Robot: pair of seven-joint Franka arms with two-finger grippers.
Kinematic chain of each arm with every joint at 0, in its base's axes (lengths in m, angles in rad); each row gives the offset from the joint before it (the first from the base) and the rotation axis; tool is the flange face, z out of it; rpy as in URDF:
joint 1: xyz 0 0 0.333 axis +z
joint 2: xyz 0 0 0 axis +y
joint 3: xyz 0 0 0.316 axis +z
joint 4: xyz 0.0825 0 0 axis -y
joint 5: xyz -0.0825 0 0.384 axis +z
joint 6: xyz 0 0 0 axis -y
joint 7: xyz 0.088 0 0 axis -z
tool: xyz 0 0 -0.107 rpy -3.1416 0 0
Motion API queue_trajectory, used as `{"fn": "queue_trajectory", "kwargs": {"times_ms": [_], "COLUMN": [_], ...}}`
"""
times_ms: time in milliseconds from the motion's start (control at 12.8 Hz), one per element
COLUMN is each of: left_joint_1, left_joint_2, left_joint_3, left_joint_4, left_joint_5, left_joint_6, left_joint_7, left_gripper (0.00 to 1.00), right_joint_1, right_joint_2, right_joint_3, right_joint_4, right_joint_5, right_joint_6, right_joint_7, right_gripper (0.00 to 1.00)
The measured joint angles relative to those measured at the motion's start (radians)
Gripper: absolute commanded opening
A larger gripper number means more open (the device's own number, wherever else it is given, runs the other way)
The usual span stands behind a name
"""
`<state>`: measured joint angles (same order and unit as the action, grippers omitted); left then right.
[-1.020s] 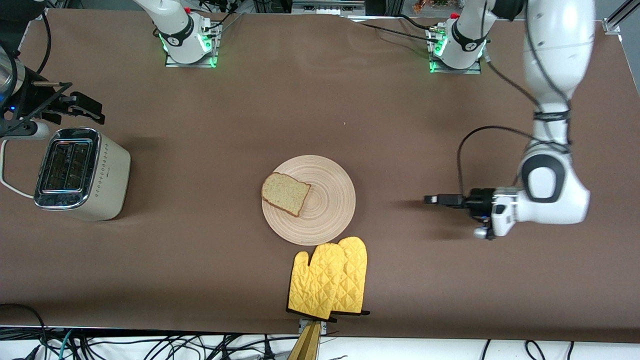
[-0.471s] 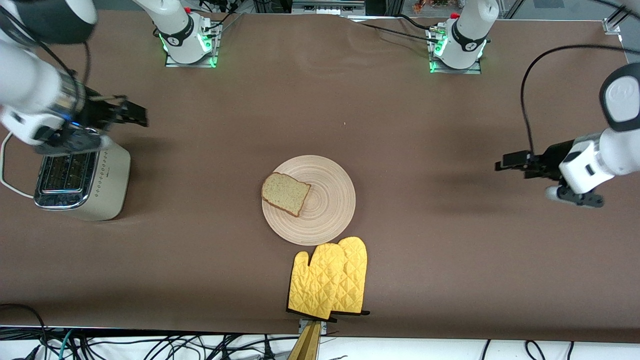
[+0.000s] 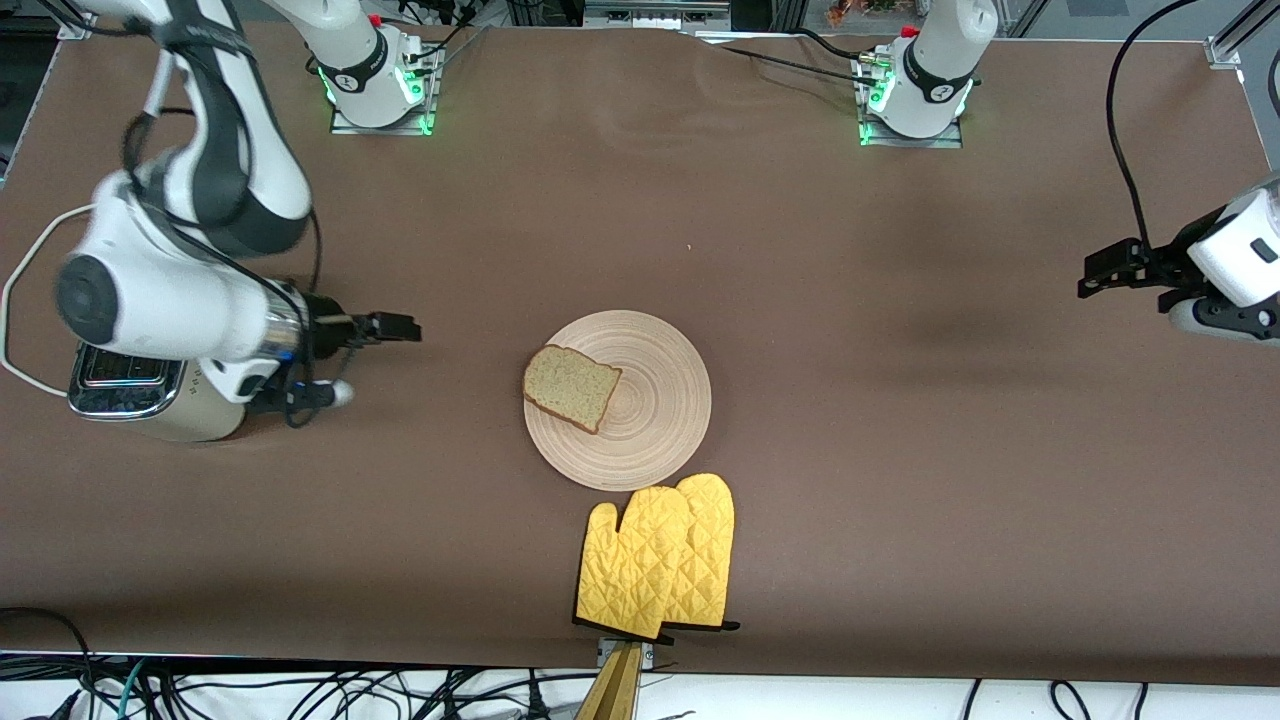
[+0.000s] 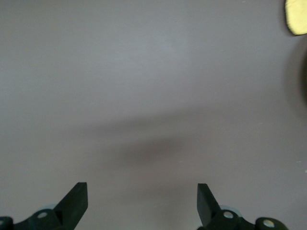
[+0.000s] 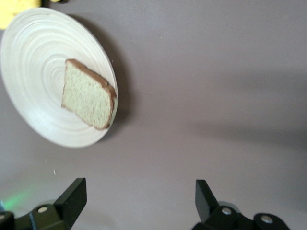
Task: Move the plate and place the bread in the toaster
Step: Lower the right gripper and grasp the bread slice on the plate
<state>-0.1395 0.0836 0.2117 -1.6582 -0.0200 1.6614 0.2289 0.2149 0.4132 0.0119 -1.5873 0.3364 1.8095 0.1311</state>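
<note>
My right gripper takes hold of the slice of bread by its crust edge [image 3: 537,358] next, to put it in the toaster [image 3: 185,418].
The round pale wooden plate [image 3: 660,400] lies mid-table, and the slice of bread [image 3: 570,387] rests on its rim toward the right arm's end. The right wrist view shows the plate [image 5: 43,72] and bread [image 5: 88,93] ahead of my right gripper. The cream toaster [image 3: 185,418] stands at the right arm's end, mostly hidden under the right arm. My right gripper [image 3: 400,327] [image 5: 139,189] hangs open and empty over bare table between toaster and plate. Over bare table at the left arm's end, my left gripper [image 3: 1095,272] [image 4: 142,189] is open and empty.
A pair of yellow quilted oven mitts [image 3: 660,560] lies against the plate, nearer to the front camera, close to the table's front edge. One mitt's tip [image 4: 297,17] shows in the left wrist view. The toaster's white cord [image 3: 20,280] loops beside it.
The right arm swung from the table's end across the toaster toward the plate. The left arm drew away from the plate to its own end of the table. Both grippers stayed open.
</note>
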Motion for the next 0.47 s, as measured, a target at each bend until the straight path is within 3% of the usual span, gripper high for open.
{"fn": "queue_trajectory", "kwargs": {"times_ms": [235, 471], "left_joint_1": [0.032, 0.049], "left_joint_2": [-0.028, -0.054], "left_joint_3": [-0.082, -0.158], "left_joint_4": [0.001, 0.012], "left_joint_5": [0.02, 0.059], "left_joint_6": [0.01, 0.012], "left_joint_7": [-0.001, -0.104], "left_gripper": [0.97, 1.0], "right_joint_1": [0.086, 0.169], "right_joint_2": [0.075, 0.124], "right_joint_3": [0.001, 0.001], "right_joint_4": [-0.028, -0.081], "right_joint_5": [0.0, 0.0], "right_joint_6": [0.151, 0.375], "right_joint_7": [0.237, 0.407], "right_gripper": [0.91, 0.75]}}
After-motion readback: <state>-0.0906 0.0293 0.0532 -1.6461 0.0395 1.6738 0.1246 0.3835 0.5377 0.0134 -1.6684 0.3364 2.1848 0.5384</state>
